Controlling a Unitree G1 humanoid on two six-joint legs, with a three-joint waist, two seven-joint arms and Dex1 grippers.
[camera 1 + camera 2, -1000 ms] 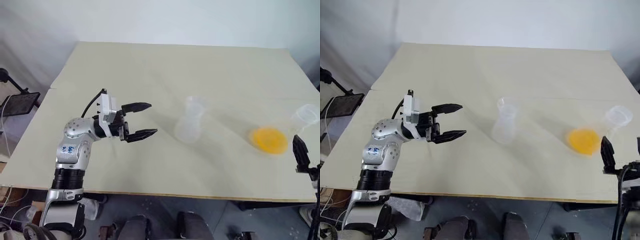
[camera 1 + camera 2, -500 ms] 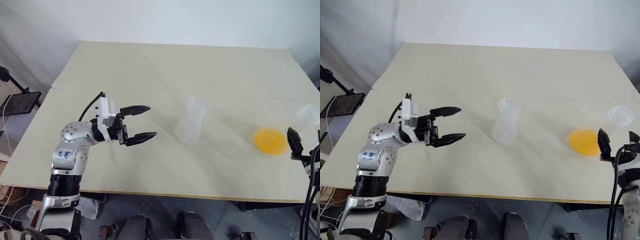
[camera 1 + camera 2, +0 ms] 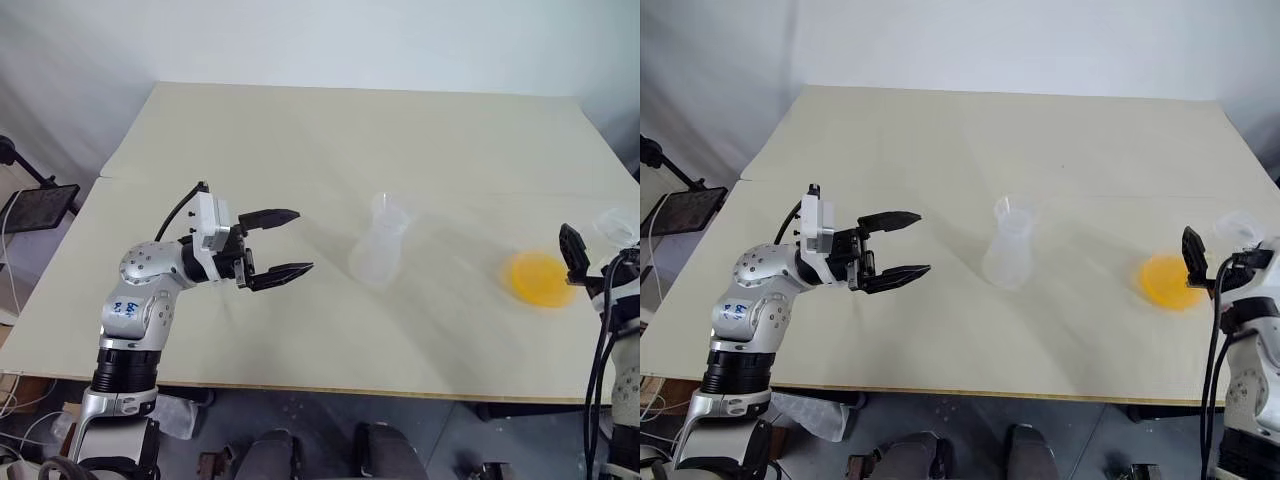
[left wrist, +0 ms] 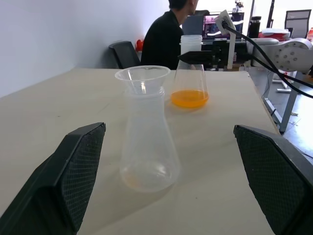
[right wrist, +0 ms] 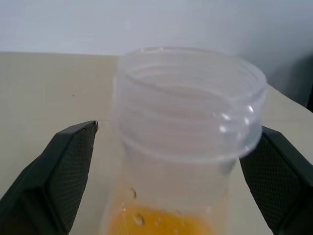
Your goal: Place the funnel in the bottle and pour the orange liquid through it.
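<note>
My right gripper should close on the flask's neck now, because its fingers are on both sides of the flask's neck (image 5: 178, 171) above the orange liquid (image 5: 159, 223).
The bottle (image 3: 377, 255), a clear cone-shaped flask, stands mid-table with the clear funnel (image 3: 392, 208) seated in its neck. In the left wrist view the bottle (image 4: 146, 147) and funnel (image 4: 143, 77) stand ahead of my left gripper (image 3: 278, 243), which is open and well apart from them, on their left. The orange liquid (image 3: 538, 279) pools in a clear flask with a wide threaded neck (image 5: 188, 112) at the right. My right gripper (image 3: 1220, 258) is open, its fingers (image 5: 63, 176) either side of that neck without closing on it.
The beige table (image 3: 300, 130) has open surface behind and in front of both vessels. A black tablet on a stand (image 3: 38, 205) is off the table's left edge. A seated person (image 4: 168, 36) and office chairs are beyond the table's right end.
My right gripper has moved forward from the table's near right edge up to the flask of orange liquid, so its fingers now flank the neck. The left gripper has held still.
</note>
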